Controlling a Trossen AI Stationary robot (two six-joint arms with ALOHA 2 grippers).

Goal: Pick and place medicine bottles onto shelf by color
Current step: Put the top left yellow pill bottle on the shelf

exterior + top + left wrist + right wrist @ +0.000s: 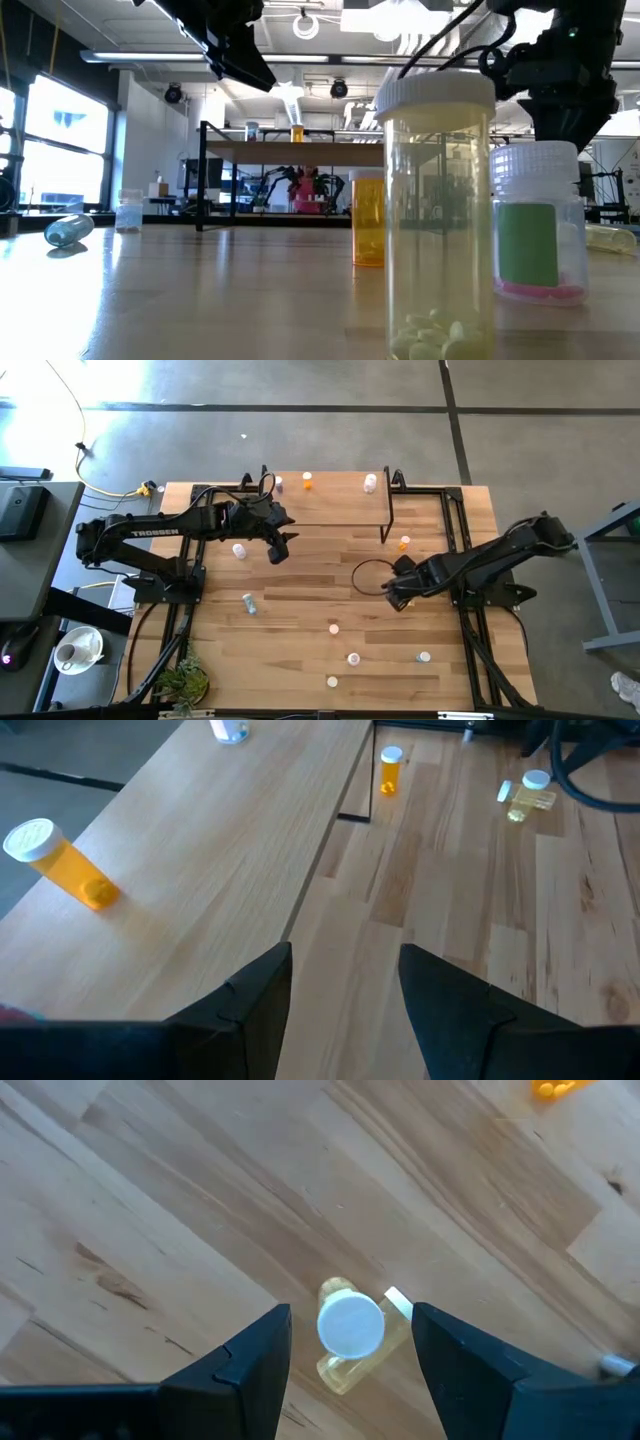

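Observation:
The fingers of my right gripper are above the cap in the right wrist view. They should move lower before they close on the yellow bottle's white cap (351, 1324).
The shelf (330, 510) stands at the table's far side. It carries a pale bottle (278, 483), an orange bottle (307, 479) and a pinkish-white bottle (370, 482). My left gripper (282, 550) hovers open and empty just in front of the shelf's near edge (330, 820). My right gripper (393, 598) is open at the table's right middle. Its fingers stand on either side of a yellow bottle (350, 1335) that stands upright on the table, cap toward the camera. They do not visibly touch it. An orange bottle (404, 543) stands beside the shelf's right leg.
More bottles stand or lie on the table: a white one (239, 550), a pale blue one on its side (249, 603), and several near the front (353, 658). A black cable loop (368, 575) lies by my right gripper. A plant (185, 682) sits at the front left corner.

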